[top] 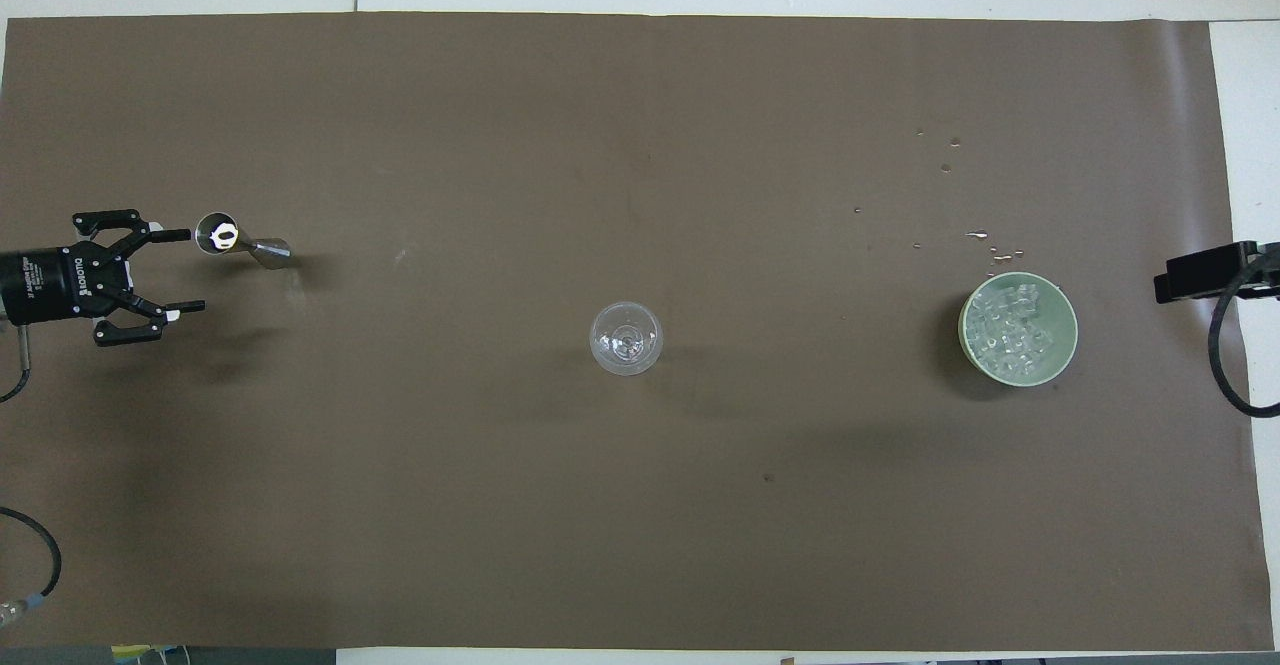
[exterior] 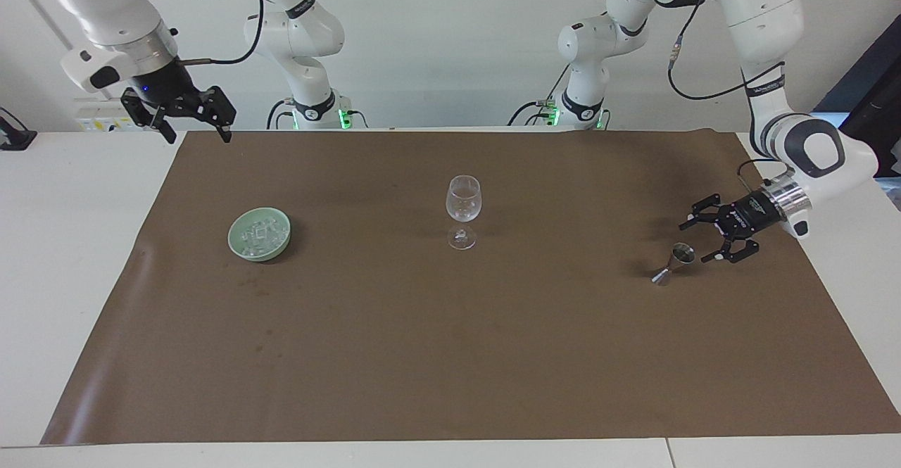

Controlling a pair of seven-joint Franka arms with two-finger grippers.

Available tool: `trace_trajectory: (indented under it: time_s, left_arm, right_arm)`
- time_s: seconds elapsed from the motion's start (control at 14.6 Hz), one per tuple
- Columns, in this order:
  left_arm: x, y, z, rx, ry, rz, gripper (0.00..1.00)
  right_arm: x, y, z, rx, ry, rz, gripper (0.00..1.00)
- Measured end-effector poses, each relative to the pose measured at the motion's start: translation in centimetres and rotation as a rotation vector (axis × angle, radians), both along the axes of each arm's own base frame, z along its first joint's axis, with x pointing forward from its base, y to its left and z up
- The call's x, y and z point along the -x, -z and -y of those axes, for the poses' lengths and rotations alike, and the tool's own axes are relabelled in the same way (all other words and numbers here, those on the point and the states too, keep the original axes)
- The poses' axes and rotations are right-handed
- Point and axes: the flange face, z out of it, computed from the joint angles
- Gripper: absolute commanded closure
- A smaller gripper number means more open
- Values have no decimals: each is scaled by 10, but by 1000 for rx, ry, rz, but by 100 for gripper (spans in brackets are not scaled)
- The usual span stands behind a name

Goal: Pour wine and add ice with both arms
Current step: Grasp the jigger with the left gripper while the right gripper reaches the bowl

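The robot's left gripper will next take hold of the jigger by its narrow middle [top: 250, 245], because the jigger widens into sloping cones at both ends.
A clear, empty wine glass [exterior: 464, 209] [top: 626, 338] stands upright mid-mat. Ice [exterior: 259, 231] [top: 1010, 330] fills a pale green bowl [exterior: 262, 256] [top: 1042, 376] toward the right arm's end. A small steel jigger [exterior: 674, 262] [top: 240, 240] stands toward the left arm's end. No wine shows, and I cannot tell whether the jigger holds any. My left gripper [exterior: 698, 243] [top: 192, 271] hangs low, open, just beside the jigger's cup and apart from it. My right gripper [exterior: 198, 136] waits open and empty, high over the mat's right edge.
A brown mat [exterior: 450, 355] [top: 500, 505] covers most of the white table [exterior: 70, 243]. Water drops [top: 975, 235] dot the mat just farther from the robots than the bowl. A black part of the right hand [top: 1200, 273] shows at the overhead view's edge.
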Motion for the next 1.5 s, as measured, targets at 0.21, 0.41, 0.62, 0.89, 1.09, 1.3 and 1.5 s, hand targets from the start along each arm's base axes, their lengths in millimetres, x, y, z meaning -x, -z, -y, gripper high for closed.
trace_trajectory:
  time_s: [0.21, 0.41, 0.62, 0.89, 1.09, 1.3, 1.5]
  left_arm:
    - [-3, 16, 9, 41, -77, 29, 17]
    - [4, 32, 9, 66, -107, 45, 17]
    - [7, 43, 13, 111, -139, 85, 17]
    - [6, 49, 24, 135, -152, 83, 17]
    - [6, 51, 27, 134, -171, 83, 17]
    - [4, 54, 37, 132, -178, 80, 17]
    - [4, 55, 39, 132, -179, 79, 34]
  right_arm:
    - [4, 47, 0, -2, -3, -6, 0]
    - [9, 109, -1, -1, -21, 24, 0]
    - [13, 161, -1, -4, -58, 2, 0]
    - [11, 222, 12, 3, -69, 35, 5]
    - [14, 259, 13, 5, -92, 40, 26]
    - [17, 271, 11, 5, -99, 39, 36]
    - [19, 275, 10, 5, -99, 36, 36]
